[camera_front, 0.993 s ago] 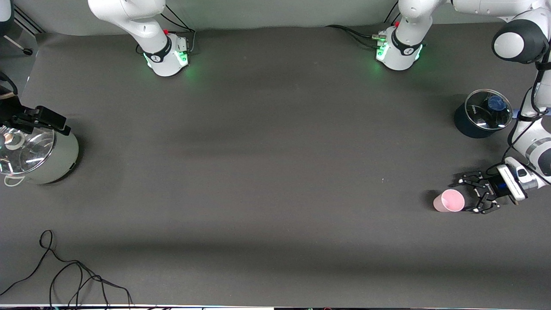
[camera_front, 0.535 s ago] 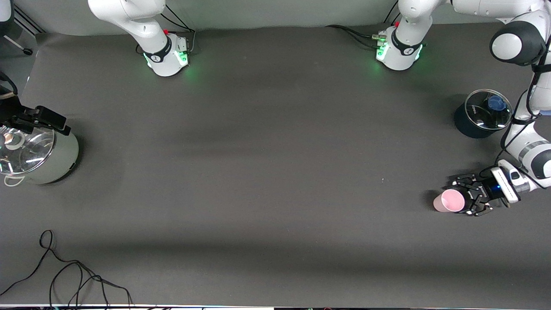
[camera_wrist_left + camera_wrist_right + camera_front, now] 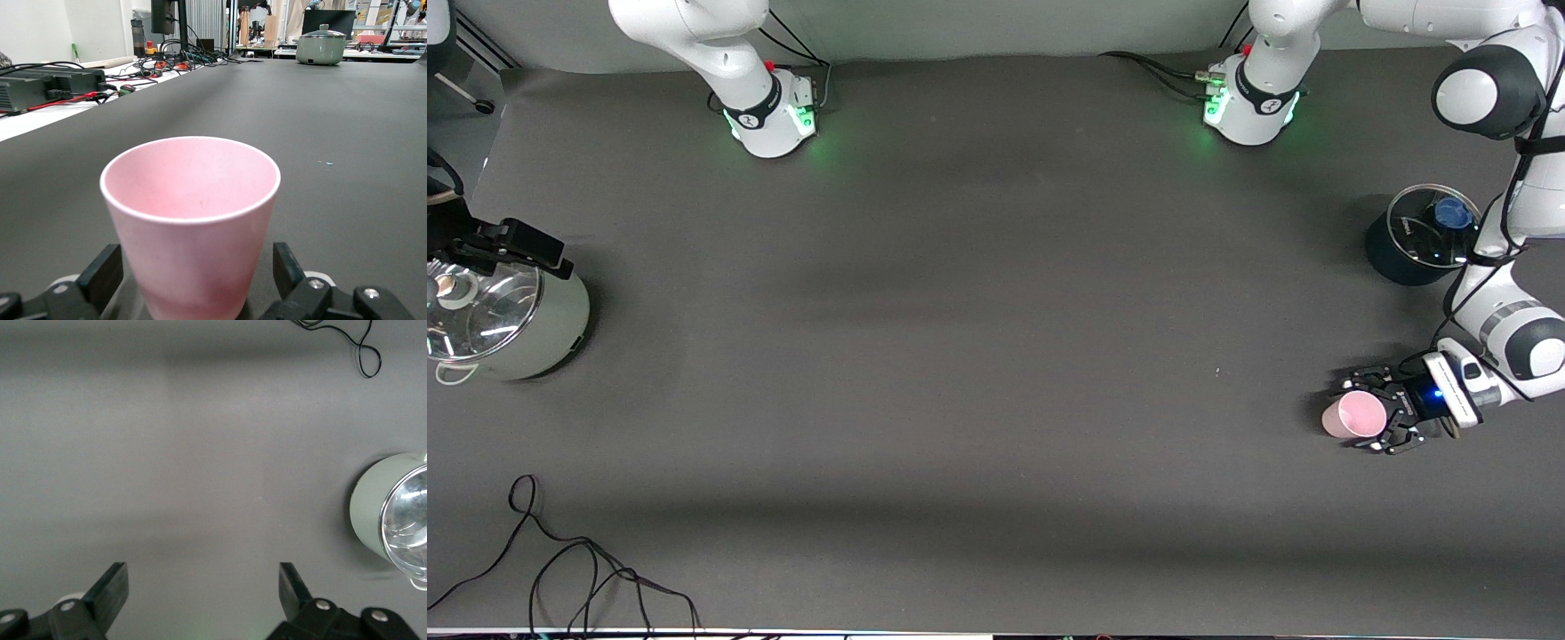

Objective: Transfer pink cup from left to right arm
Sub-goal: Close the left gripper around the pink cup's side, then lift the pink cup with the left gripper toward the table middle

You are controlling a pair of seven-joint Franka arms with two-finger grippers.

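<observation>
My left gripper's fingers sit low on either side of the pink cup's lower sides, so my left gripper closes on the cup next.
The pink cup (image 3: pixel 1353 415) stands upright on the dark table near the left arm's end. My left gripper (image 3: pixel 1349 418) is low at the table, open, with one finger on each side of the cup and a gap at each side. In the left wrist view the cup (image 3: pixel 190 200) fills the space between the fingers of the left gripper (image 3: pixel 193 273). My right gripper (image 3: pixel 203 587) is open and empty, high over bare table. It shows at the left edge of the front view.
A dark pot with a glass lid and blue knob (image 3: pixel 1423 236) stands by the left arm, farther from the front camera than the cup. A grey-green pot with a glass lid (image 3: pixel 516 329) stands at the right arm's end (image 3: pixel 373 513). A black cable (image 3: pixel 578 569) lies near the front edge.
My left gripper has moved in along the table to the cup, so its open fingers now stand on both sides of it. The cup has not moved.
</observation>
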